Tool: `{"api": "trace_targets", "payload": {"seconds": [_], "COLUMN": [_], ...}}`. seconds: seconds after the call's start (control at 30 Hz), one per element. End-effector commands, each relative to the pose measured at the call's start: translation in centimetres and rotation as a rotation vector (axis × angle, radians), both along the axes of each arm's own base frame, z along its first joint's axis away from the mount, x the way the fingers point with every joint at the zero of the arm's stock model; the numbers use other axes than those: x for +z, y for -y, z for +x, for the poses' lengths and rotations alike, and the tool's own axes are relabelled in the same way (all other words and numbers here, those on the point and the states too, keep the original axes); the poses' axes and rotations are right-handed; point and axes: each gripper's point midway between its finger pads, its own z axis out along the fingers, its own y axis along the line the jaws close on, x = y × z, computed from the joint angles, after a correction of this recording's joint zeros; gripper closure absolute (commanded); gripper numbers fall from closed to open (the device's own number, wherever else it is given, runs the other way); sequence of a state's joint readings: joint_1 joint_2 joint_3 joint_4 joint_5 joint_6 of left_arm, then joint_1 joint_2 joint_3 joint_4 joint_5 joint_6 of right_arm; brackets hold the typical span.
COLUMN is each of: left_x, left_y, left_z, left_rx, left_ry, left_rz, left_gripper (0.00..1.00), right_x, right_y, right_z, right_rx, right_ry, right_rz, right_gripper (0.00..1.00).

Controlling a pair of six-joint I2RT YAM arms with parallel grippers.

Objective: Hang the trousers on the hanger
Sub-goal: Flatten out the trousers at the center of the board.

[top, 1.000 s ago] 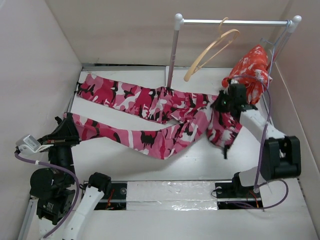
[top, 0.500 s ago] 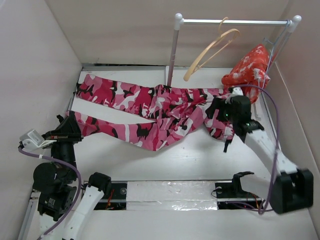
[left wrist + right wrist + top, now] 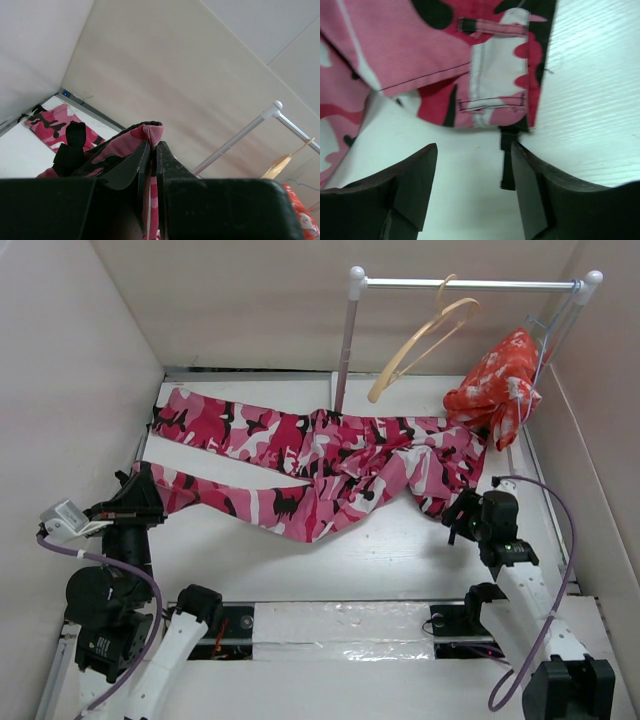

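My right gripper grips the trousers' near waist edge beside the black strap next, to fold the trousers lengthwise for the hanger.
The pink, red, white and black camouflage trousers (image 3: pixel 330 455) lie spread across the table, both legs running left. My left gripper (image 3: pixel 135 498) is shut on the hem of the near leg, and pink fabric (image 3: pixel 125 145) is pinched between its jaws (image 3: pixel 152 145). The waist end (image 3: pixel 445 50) rests flat on the table. Just short of it, my right gripper (image 3: pixel 458 518) stands open and holds nothing (image 3: pixel 475 150). A black strap (image 3: pixel 507 160) from the waist lies beside its right finger. The tan wooden hanger (image 3: pixel 425 340) hangs tilted from the rail.
A white clothes rail (image 3: pixel 465 284) on two posts stands at the back. At its right end a red-orange blotched garment (image 3: pixel 495 385) hangs on a thin wire hanger. Walls close in on the left, back and right. The rail (image 3: pixel 240 137) and hanger (image 3: pixel 287 160) also show from the left wrist.
My right gripper opened, let go of the trousers' waist and drew back toward the near edge. The waist dropped flat onto the table. The left gripper kept its hold.
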State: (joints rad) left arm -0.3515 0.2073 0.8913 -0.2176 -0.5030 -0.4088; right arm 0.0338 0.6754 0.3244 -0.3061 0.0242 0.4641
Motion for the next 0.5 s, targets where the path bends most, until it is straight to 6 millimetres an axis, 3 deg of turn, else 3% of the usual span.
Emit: {"api": "trace_targets", "payload": {"seconds": [0.0,0.1,0.27,0.33,0.37,0.47], "left_x": [2.1,2.2,2.4,2.3,2.3,2.3], "left_y": [-0.4,-0.7,-0.9,-1.0,-1.1,-1.6], "left_z": [-1.4,-1.8,-2.4,-2.3,-2.3,-2.6], "left_rx": [-0.007,0.004,0.002,0.009,0.012,0.038], "left_ry": [0.098,0.108,0.13,0.125,0.126,0.132], "left_rz": [-0.034,-0.039,-0.044,-0.043,-0.043,-0.05], "left_gripper": [1.0,1.0,1.0,1.0,1.0,1.0], "right_x": [1.7,1.6,-0.8,-1.1,-2.5,-2.7], "right_y": [1.7,2.5,3.4,3.4,2.5,1.5], "right_z": [1.4,2.1,3.4,4.4,4.3,5.4], "right_rx": [-0.088,-0.128,-0.128,-0.106,-0.047,0.023], "right_ry": [0.048,0.053,-0.024,-0.051,-0.117,-0.138], "right_rz": [-0.002,-0.015,-0.012,-0.007,0.014,0.042], "right_gripper": [0.27,0.26,0.26,0.35,0.37,0.83]}}
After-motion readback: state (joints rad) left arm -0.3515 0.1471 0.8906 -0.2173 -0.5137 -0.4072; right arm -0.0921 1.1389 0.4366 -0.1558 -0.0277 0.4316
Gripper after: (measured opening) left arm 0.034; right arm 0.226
